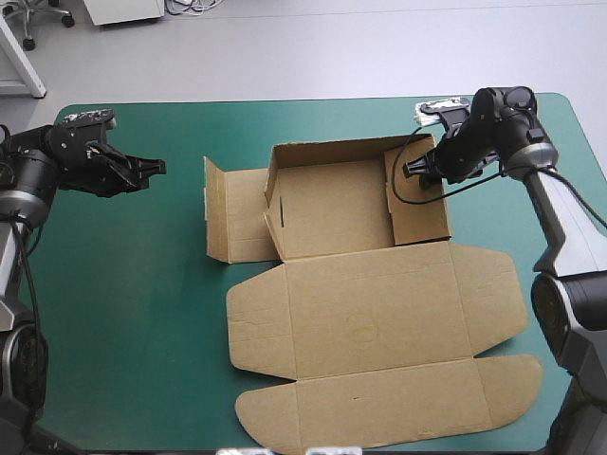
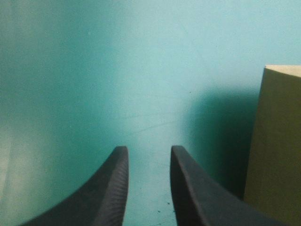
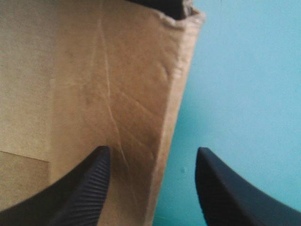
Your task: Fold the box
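Note:
My right gripper should next hold the tray in shape for folding, so it needs to grab the box's tray (image 1: 337,204) by its raised side's top edge.
The brown box (image 1: 360,322) lies in the middle of the table, its lid and front flaps flat toward the near edge. Its tray part (image 1: 332,204) has the far wall and right wall raised, and a side flap (image 1: 232,213) lies out to the left. My right gripper (image 1: 414,172) is open astride the raised right wall (image 1: 417,204). In the right wrist view the wall's edge (image 3: 141,94) runs between the fingers of the right gripper (image 3: 153,151). My left gripper (image 1: 157,168) hovers open left of the box, over the cover. The left wrist view of that gripper (image 2: 148,149) shows a board edge (image 2: 277,141) ahead to one side.
A strip of teal-green cover (image 1: 180,199) separates the left gripper from the box's left flap. The box's rounded front flap (image 1: 379,408) reaches close to the table's near edge. More cover (image 1: 114,313) shows at the near left.

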`<state>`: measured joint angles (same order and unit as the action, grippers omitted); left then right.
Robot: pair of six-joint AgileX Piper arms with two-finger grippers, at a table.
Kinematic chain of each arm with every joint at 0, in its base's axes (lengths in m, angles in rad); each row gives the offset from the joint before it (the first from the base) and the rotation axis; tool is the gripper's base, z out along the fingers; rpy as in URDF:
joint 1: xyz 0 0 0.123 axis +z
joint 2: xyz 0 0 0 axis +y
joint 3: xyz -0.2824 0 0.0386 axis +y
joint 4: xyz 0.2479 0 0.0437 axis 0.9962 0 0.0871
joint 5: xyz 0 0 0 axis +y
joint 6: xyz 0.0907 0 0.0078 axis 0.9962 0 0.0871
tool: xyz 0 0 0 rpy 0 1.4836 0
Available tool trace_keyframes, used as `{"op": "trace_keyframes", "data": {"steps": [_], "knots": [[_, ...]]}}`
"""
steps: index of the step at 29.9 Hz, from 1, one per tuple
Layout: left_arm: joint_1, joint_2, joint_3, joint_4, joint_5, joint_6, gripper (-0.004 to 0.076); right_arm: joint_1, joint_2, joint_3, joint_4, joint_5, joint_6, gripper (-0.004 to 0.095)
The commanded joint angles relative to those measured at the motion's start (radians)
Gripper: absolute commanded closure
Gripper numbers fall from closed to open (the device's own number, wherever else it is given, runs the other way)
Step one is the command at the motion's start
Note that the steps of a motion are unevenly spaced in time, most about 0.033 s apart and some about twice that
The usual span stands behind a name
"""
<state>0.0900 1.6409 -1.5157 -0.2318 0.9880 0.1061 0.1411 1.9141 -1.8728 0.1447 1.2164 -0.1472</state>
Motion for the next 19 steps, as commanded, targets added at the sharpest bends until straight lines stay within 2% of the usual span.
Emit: {"op": "trace_keyframes", "data": {"steps": [1, 8, 14, 19], "knots": [[0.000, -0.047, -0.025, -0.018, -0.036, 0.001, 0.0501, 0.001, -0.061, -0.073, 0.003, -0.022, -0.013, 0.0256], [0.000, -0.047, -0.025, -0.008, -0.050, 0.005, 0.0501, 0.001, -0.134, -0.065, 0.002, 0.029, 0.008, 0.0262], [0.000, -0.047, -0.025, -0.008, -0.050, 0.005, 0.0501, 0.005, -0.218, 0.072, -0.018, -0.109, 0.018, 0.0285], [0.000, -0.047, -0.025, -0.013, -0.050, 0.005, 0.0501, 0.005, -0.195, 0.070, -0.018, -0.133, 0.006, 0.0302]]}}
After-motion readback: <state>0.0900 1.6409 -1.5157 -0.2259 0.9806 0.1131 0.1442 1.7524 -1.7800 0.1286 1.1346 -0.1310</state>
